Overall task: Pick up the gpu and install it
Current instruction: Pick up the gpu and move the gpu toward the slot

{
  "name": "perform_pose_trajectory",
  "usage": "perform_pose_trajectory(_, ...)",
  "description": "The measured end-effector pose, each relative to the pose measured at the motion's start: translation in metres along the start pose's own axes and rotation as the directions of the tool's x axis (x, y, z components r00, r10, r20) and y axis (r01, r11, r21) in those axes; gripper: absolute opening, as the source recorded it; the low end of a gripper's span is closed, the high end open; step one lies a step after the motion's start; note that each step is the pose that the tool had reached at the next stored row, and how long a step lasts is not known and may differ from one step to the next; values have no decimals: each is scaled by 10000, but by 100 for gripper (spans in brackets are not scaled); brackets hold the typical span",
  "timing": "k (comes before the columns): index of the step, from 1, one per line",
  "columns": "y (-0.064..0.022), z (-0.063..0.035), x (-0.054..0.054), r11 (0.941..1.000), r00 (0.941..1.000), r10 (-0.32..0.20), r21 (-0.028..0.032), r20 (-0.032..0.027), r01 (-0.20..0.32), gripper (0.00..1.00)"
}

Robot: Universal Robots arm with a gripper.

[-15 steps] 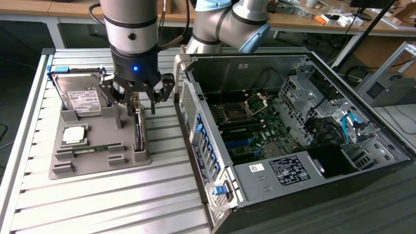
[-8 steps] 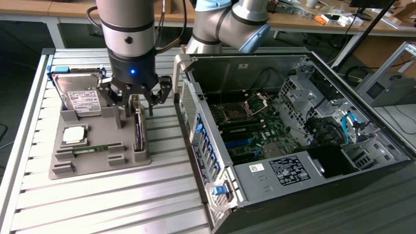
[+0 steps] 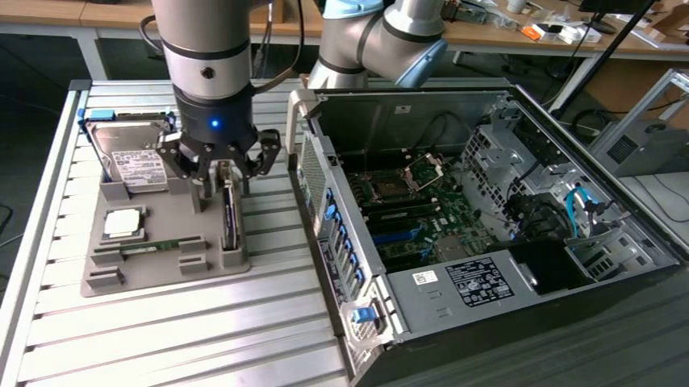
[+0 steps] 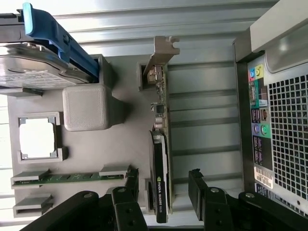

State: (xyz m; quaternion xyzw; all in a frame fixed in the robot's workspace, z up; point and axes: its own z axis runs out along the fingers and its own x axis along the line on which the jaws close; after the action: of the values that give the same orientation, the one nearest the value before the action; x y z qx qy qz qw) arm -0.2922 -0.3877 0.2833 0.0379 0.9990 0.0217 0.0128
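My open fingers stop above the GPU's top edge and would miss, so my gripper should move lower before closing.
The gpu stands on its edge in a slot of the grey holder tray, a thin dark card with a silver bracket at one end. My gripper hangs just over the card. In the wrist view the gpu lies between the two black fingers, with a gap on each side, and the gripper is open and holds nothing. The open computer case lies beside the tray, its motherboard exposed.
The tray also holds a silver hard drive with a blue clip, a square processor and a green memory stick. The case's rear panel rises close beside the gpu. All of it rests on a slatted metal table.
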Motion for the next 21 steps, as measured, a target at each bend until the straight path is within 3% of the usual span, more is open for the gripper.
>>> perform_pose_trajectory(5,-3,27,25,10000,10000,0,0,0,0,54)
perform_pose_trajectory(10,2,124,10,10000,10000,2,0,0,-2,54)
perform_pose_trajectory(21,84,238,-5,10000,10000,1,2,1,-1,54)
